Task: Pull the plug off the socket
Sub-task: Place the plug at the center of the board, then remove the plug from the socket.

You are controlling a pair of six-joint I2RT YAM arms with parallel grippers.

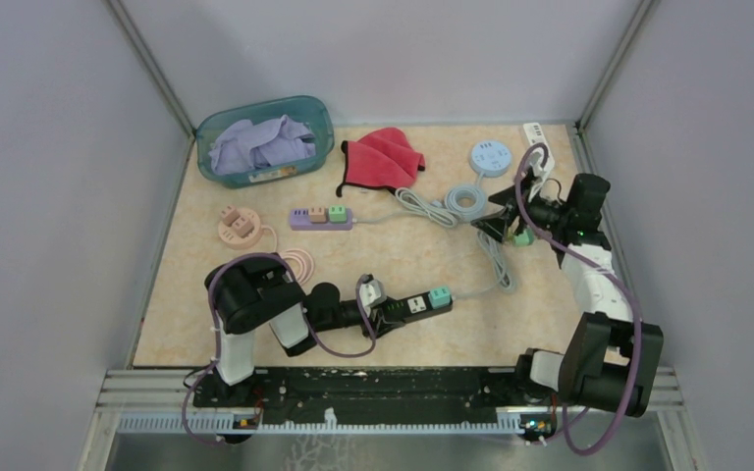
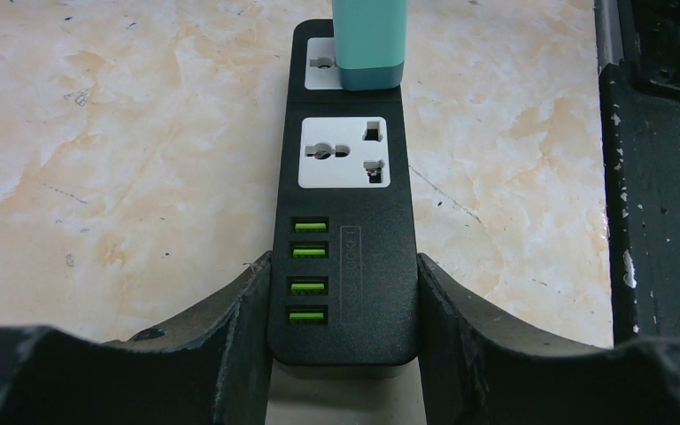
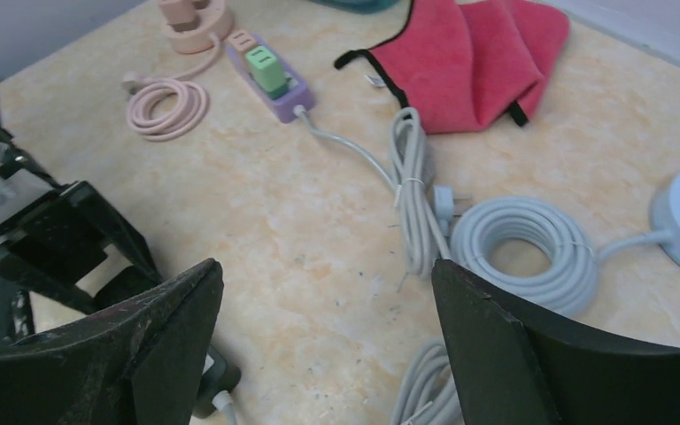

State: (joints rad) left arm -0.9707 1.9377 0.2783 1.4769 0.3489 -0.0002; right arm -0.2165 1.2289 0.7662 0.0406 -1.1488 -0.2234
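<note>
My right gripper grabs the teal plug (image 1: 440, 296) next by its sides along the power strip's length, to pull the plug off the socket.
A black power strip (image 2: 345, 221) lies near the front of the table, and it shows in the top view too (image 1: 417, 305). A teal plug (image 2: 369, 49) sits in its far socket (image 1: 440, 295). My left gripper (image 2: 343, 266) is shut on the strip's near end, one finger on each long side (image 1: 385, 312). My right gripper (image 3: 323, 270) hangs open above grey cables with nothing between its fingers, to the right of the strip and apart from it (image 1: 491, 213). A small green block (image 1: 522, 236) lies by it on the table.
Grey cable coil (image 3: 522, 248) and loose grey cord (image 3: 416, 195) lie under the right gripper. Red cloth (image 1: 383, 155), purple strip with plugs (image 1: 320, 217), pink round socket (image 1: 240, 226), pale blue round socket (image 1: 490, 157), bin of cloths (image 1: 265, 142) stand further back.
</note>
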